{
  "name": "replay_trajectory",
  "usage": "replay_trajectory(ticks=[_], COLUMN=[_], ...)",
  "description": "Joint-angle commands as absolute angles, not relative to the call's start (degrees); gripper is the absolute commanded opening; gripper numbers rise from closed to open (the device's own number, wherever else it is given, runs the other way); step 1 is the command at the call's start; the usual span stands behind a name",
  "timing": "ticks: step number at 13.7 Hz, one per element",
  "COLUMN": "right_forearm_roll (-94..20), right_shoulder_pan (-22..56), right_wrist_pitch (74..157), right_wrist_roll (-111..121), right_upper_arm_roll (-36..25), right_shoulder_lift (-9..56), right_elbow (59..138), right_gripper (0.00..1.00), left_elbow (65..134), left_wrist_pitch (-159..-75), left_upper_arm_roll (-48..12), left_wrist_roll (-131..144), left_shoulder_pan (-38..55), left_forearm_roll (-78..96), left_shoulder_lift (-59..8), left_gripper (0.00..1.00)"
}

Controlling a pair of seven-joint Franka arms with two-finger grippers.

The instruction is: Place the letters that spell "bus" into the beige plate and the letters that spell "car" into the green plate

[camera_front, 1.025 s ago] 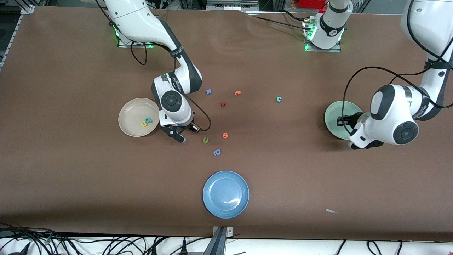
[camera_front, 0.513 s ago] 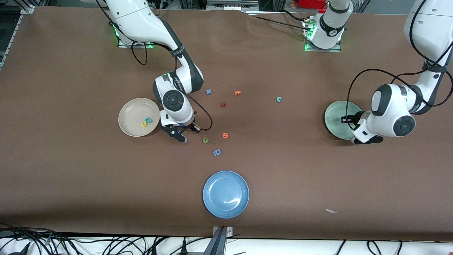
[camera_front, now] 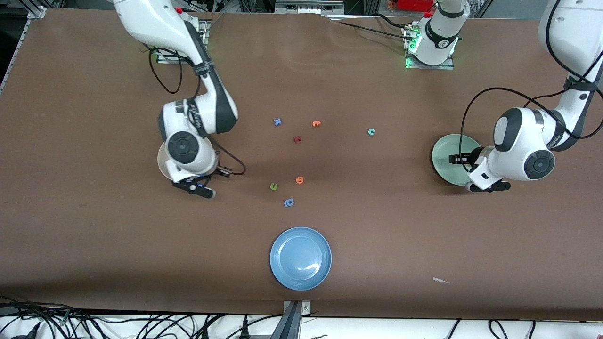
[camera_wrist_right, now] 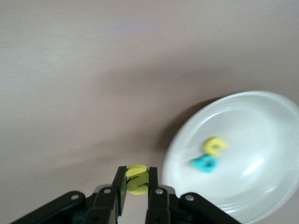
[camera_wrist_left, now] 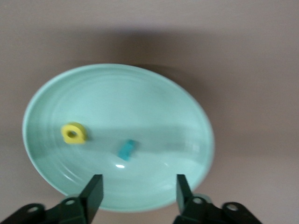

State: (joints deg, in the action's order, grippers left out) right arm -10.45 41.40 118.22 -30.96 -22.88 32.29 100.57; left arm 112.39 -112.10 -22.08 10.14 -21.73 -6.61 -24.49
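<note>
The yellow "s" hangs outside the beige plate's rim (camera_wrist_right: 167, 163), so it is too early to open. My right gripper moves the "s" over the plate first.
My right gripper (camera_wrist_right: 137, 185) is shut on the yellow "s" (camera_wrist_right: 138, 173). It hangs at the edge of the beige plate (camera_wrist_right: 261, 121), whose rim (camera_front: 161, 165) shows under the right wrist in the front view. The yellow "u" (camera_wrist_right: 215, 146) and the teal "b" (camera_wrist_right: 204, 163) lie in that plate. My left gripper (camera_wrist_left: 138, 191) is open over the green plate (camera_wrist_left: 140, 93), where the yellow "a" (camera_wrist_left: 74, 133) and the thin teal "r" (camera_wrist_left: 126, 150) lie. The teal "c" (camera_front: 371, 132) rests on the table between the two plates.
Loose letters lie mid-table: a blue "x" (camera_front: 277, 122), an orange letter (camera_front: 316, 123), a dark red one (camera_front: 297, 139), another orange one (camera_front: 299, 180), a green "u" (camera_front: 273, 186) and a blue rounded letter (camera_front: 289, 202). A blue plate (camera_front: 300, 258) sits nearer the camera.
The right arm has swung from beside the green "u" to the beige plate's edge with its gripper shut. The left gripper has opened over the green plate.
</note>
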Motion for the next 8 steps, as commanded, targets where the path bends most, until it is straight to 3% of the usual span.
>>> replay_trajectory(ticks=[1,2,3,4,8], right_forearm_roll=[-10.46,-10.46,-10.89,-11.07,-11.16], right_shoulder_pan=[41.92,41.92,41.84,41.84,41.75], right_wrist_pitch=[118.12,118.3,118.04,118.04,116.2], right_wrist_roll=[-24.64,-21.3,-18.31,-18.02,-17.49], right_upper_arm_roll=[-25.22,-26.79,-28.63,-28.83,-28.74], right_shoulder_lift=[25.26,22.96,22.24,22.67,23.2], right_elbow=[110.69,113.96,114.95,114.87,110.59], right_gripper=[0.12,0.17,0.52,1.0,1.0], left_elbow=[113.55,113.82,113.99,114.69,124.95], left_wrist_pitch=[-109.86,-110.04,-110.47,-111.17,-129.49], left_upper_arm_roll=[-27.31,-28.99,-30.92,-33.11,-38.75], left_wrist_roll=[17.37,20.53,24.31,28.7,41.8], left_shoulder_pan=[-21.71,-21.53,-21.45,-21.45,-20.23], left_forearm_roll=[-3.52,-3.52,-3.43,-3.43,-3.86], left_shoulder_lift=[-20.3,-20.39,-20.48,-20.65,-20.83], left_gripper=[1.0,1.0,1.0,0.96,0.95])
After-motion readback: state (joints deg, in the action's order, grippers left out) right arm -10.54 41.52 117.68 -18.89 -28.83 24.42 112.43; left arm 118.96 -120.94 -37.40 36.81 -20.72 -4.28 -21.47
